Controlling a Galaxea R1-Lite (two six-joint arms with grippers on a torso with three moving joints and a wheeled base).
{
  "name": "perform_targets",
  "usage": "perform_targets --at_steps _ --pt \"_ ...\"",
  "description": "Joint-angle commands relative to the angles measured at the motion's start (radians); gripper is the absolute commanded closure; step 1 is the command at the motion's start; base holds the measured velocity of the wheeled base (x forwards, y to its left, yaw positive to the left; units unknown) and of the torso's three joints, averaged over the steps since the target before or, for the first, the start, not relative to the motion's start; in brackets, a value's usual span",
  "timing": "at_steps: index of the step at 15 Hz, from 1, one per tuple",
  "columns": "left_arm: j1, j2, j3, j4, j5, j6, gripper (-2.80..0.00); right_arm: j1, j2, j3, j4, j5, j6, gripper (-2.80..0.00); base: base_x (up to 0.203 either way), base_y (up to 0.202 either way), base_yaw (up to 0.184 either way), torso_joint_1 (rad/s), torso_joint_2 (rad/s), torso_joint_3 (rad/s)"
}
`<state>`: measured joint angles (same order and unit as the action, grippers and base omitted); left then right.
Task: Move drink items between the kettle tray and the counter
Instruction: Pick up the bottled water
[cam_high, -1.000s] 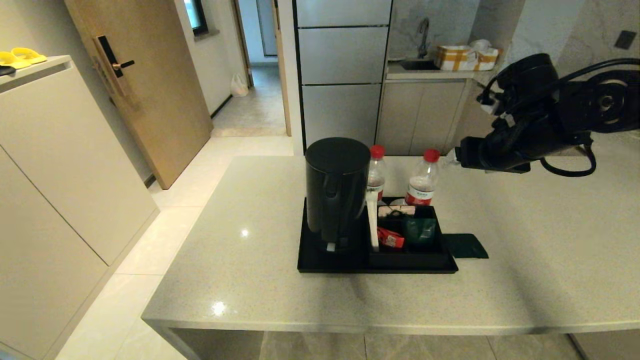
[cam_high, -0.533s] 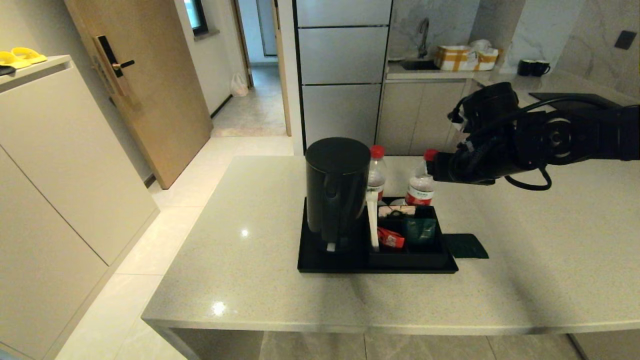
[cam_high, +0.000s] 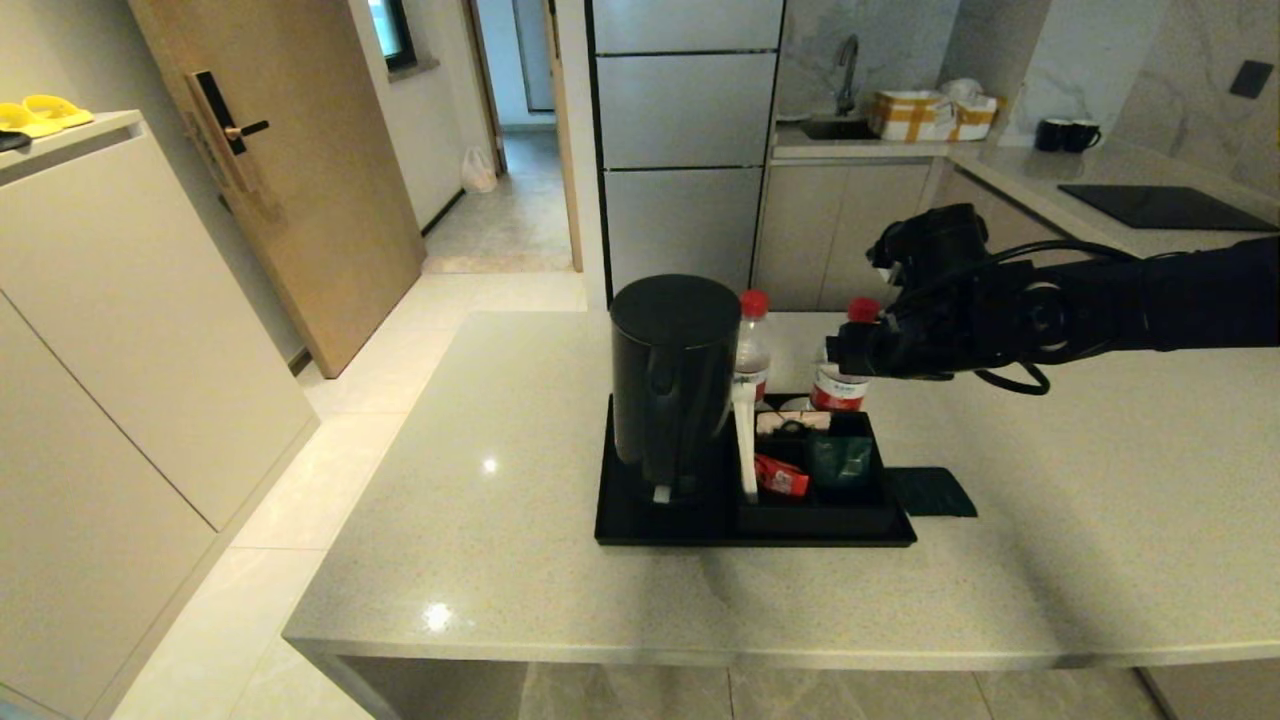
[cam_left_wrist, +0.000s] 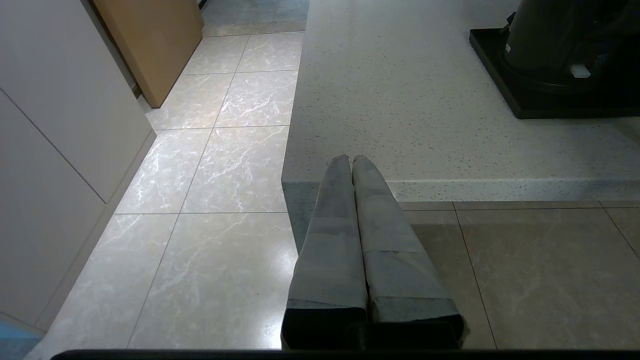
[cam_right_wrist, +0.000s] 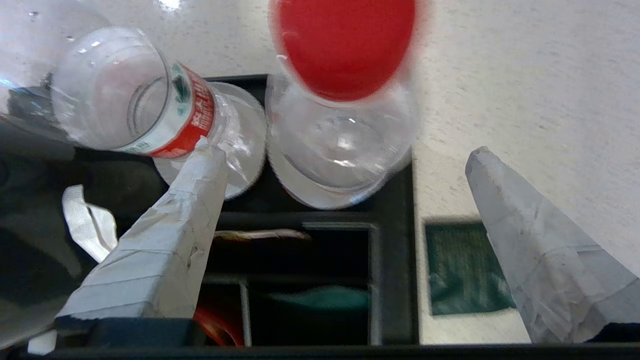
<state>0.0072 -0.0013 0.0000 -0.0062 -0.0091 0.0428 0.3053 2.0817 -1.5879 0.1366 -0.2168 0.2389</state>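
My fingers are still short of the bottle's body (cam_high: 839, 391) beneath the red cap (cam_high: 863, 310) and would miss if they closed now. My right gripper should move about 4 cm toward the bottle and lower about 3 cm first, then close.
The black kettle (cam_high: 672, 385) stands on the black kettle tray (cam_high: 700, 528) on the beige counter (cam_high: 500, 520). Two red-capped water bottles stand at the tray's back: the left bottle (cam_high: 752, 350) and the right bottle (cam_high: 838, 388). My right gripper (cam_high: 850, 358) hovers open just short of the right bottle (cam_right_wrist: 340, 150), whose red cap (cam_right_wrist: 345, 45) sits ahead of the spread fingers without touching them. The left bottle (cam_right_wrist: 145, 105) is beside one finger. A dark green sachet (cam_high: 930, 492) lies flat on the counter right of the tray. My left gripper (cam_left_wrist: 350, 159) is shut, parked low by the counter's near corner.
The sachet box (cam_high: 815, 505) on the tray holds a red packet (cam_high: 780, 477) and a green packet (cam_high: 840, 458). Behind are a farther worktop with a black hob (cam_high: 1165, 205) and two mugs (cam_high: 1065, 135). A pale cabinet (cam_high: 120, 350) stands at the left across the floor.
My right arm has swung down and leftward from high at the right, and its open gripper now sits just short of the right bottle. The bottles, kettle and sachet have not moved.
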Motion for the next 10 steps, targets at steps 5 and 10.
perform_targets --at_steps 5,10 --pt "0.000 0.001 0.000 0.000 0.000 0.000 0.00 -0.014 0.056 -0.012 -0.037 -0.012 -0.007 -2.80 0.000 0.000 0.000 0.000 0.00 0.000" --pt "0.000 0.001 0.000 0.000 0.000 0.000 0.00 -0.021 0.075 -0.012 -0.063 -0.012 -0.010 -2.80 0.000 0.000 0.000 0.000 0.00 0.000"
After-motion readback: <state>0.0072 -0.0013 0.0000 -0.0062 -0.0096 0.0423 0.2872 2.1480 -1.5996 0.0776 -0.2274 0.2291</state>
